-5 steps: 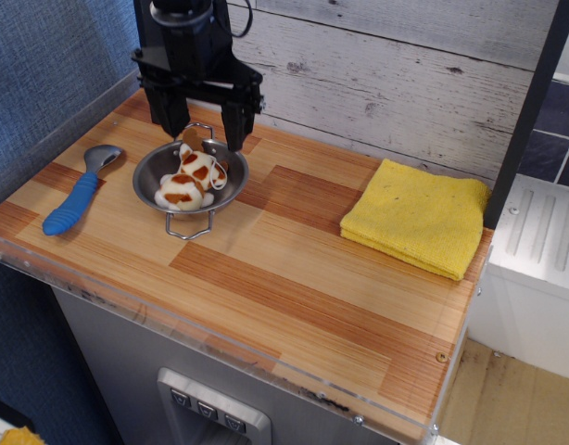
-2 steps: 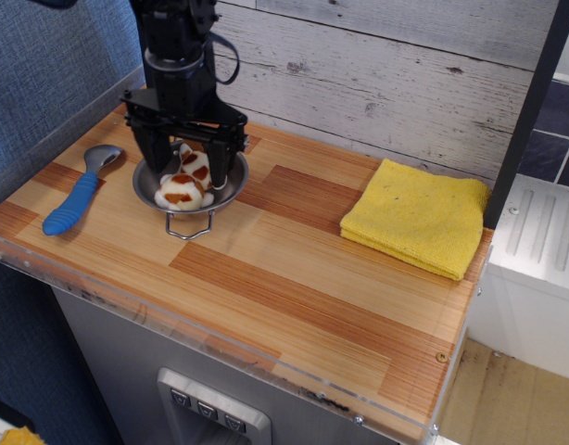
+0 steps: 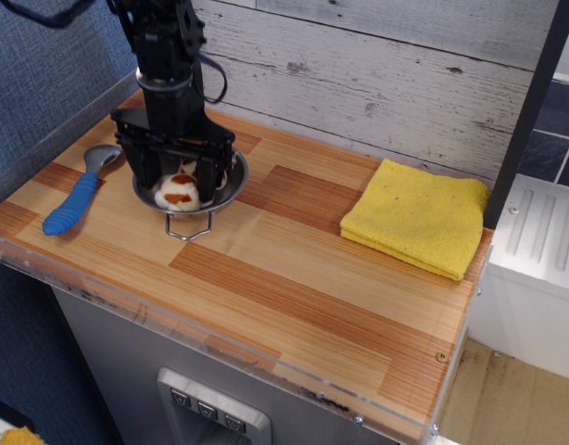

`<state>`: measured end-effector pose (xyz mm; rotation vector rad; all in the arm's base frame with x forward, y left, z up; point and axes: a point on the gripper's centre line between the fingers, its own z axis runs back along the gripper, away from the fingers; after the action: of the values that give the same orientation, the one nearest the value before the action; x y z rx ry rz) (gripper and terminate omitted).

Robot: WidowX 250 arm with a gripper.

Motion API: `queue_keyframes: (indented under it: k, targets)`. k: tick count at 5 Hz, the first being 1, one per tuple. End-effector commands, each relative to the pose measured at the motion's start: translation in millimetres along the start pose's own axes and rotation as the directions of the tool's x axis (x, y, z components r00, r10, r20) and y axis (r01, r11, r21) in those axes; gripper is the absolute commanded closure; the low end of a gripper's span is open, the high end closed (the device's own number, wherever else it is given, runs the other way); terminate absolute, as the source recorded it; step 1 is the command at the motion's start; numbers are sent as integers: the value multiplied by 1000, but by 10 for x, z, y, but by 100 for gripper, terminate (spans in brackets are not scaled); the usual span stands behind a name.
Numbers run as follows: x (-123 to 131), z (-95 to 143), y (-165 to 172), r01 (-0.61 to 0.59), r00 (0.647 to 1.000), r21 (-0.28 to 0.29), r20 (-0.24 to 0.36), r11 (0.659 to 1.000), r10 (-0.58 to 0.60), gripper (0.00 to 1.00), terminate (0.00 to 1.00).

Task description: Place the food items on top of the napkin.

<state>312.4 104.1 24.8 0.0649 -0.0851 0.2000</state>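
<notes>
The lumpy cluster should be picked up by its cream-white sides next, so that my gripper can place the food item on the yellow napkin [image 3: 418,215].
The food items [image 3: 179,189], a small cream-white lumpy cluster with orange-brown patches, lie inside a steel bowl [image 3: 231,182] at the left of the wooden counter. My black gripper [image 3: 177,183] is lowered into the bowl with its fingers open on either side of the cluster, partly hiding it. I cannot tell whether the fingers touch it. The napkin [image 3: 416,215], a folded bright yellow cloth, lies at the right end of the counter with nothing on it.
A blue-handled spoon [image 3: 76,192] lies left of the bowl. A wire handle [image 3: 186,232] sticks out from the bowl's front. A plank wall runs behind the counter. A dark post [image 3: 525,111] stands at the right edge.
My gripper has come down and slightly left, from above the back of the bowl into it, and now straddles the food cluster. The bowl, spoon and napkin have not moved.
</notes>
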Motion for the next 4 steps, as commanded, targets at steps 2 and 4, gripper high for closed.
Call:
queue_keyframes:
  k: [2, 4]
  targets:
    - [-38, 53, -11, -4, 1000, 18, 26, 1000, 4, 100, 0]
    - [68, 413, 21, -38, 993, -10, 111, 999, 39, 100, 0]
